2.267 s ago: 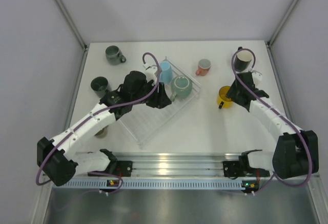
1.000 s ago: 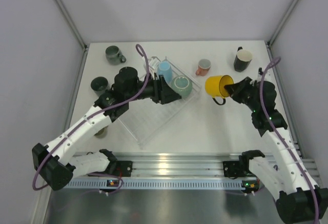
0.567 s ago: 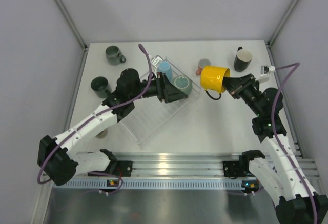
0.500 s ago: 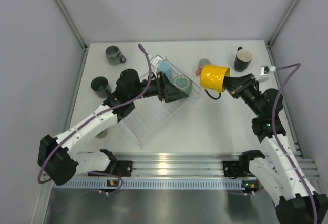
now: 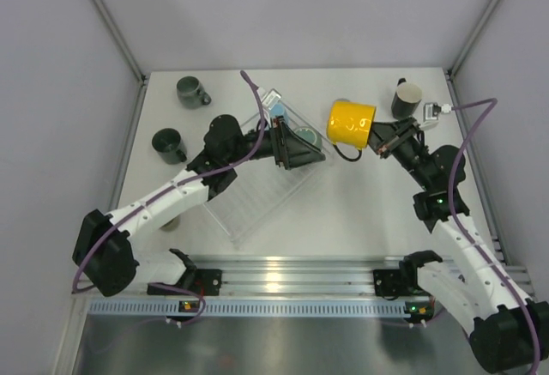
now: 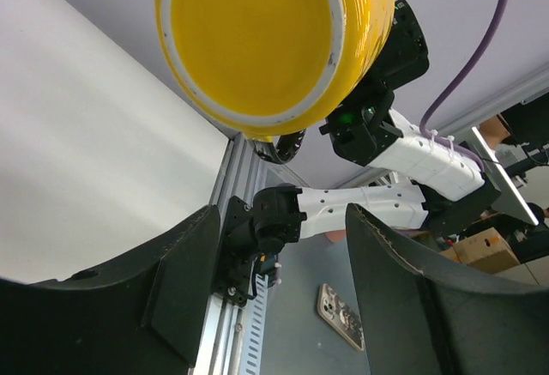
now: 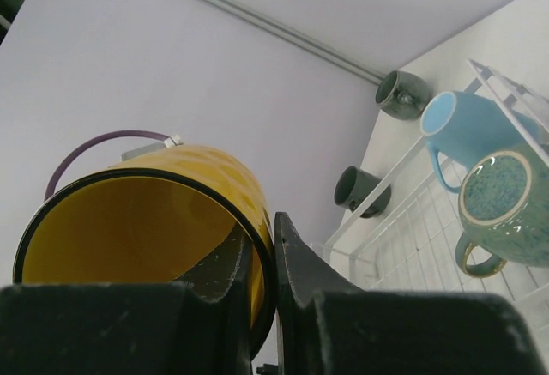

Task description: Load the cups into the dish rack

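My left gripper takes hold of the yellow cup (image 5: 352, 123) by its handle from the cup's base side next, to load it rim-first into the dish rack.
My right gripper (image 5: 381, 139) is shut on the rim of the yellow cup (image 5: 352, 123), holding it on its side in the air just right of the dish rack (image 5: 254, 196). The right wrist view shows one finger inside the yellow cup (image 7: 146, 225) and one outside, the gripper (image 7: 263, 242) pinching its wall. My left gripper (image 5: 318, 149) hangs open over the rack's right end, facing the cup's base (image 6: 257, 40), with nothing between its fingers (image 6: 184, 289). A light blue cup (image 7: 467, 122) and a teal-green cup (image 7: 506, 199) lie in the rack (image 7: 403, 225).
A dark grey-green cup (image 5: 190, 92) stands at the back left, and another dark cup (image 5: 168, 145) sits left of the rack. A black cup with a cream inside (image 5: 407, 99) stands at the back right, close to my right arm.
My right arm has lifted the yellow cup off the table and carried it left toward the rack. My left gripper has swung right over the teal-green cup and opened a little wider.
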Motion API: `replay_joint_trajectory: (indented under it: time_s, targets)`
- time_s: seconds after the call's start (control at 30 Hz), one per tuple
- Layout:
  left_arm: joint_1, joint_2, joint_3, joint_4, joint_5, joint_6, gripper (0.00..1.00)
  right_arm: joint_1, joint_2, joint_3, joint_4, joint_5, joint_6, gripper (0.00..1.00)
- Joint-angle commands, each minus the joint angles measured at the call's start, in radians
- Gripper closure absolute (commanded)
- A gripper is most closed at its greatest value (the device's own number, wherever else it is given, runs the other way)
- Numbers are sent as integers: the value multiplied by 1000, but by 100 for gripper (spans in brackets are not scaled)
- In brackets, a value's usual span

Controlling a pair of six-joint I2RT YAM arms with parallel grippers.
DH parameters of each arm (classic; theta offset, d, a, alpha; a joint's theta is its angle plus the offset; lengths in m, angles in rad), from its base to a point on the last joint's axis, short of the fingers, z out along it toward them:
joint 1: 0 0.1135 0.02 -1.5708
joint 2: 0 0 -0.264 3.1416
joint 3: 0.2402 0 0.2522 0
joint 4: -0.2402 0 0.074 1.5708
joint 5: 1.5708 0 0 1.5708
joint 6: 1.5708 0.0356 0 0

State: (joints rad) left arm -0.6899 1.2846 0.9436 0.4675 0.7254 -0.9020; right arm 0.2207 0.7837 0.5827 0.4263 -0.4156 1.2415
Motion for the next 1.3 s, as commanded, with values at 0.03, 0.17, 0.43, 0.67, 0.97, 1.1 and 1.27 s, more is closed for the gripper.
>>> replay_joint_trajectory:
  time_s: [0.03,0.17,0.43,0.67,0.97,1.1,1.27]
  targets:
    - [-22,19,29,140,3,-2,34,51,11,22,207,24,55,100]
    - [-46,62,50,140,-6,14,34,85,35,19,252,34,64,100]
    - [-103,116,66,267,-20,-14,34,121,75,-30,377,35,114,100]
    - [-115,154,18,508,-52,-121,40,141,92,-55,414,31,131,100]
    - [-115,266,55,603,-18,-235,91,143,95,-92,425,9,130,100]
    - [-114,263,46,600,-29,-232,100,143,85,-112,410,5,121,97]
    - [-114,225,40,530,-40,-173,100,140,48,-124,359,1,84,74]
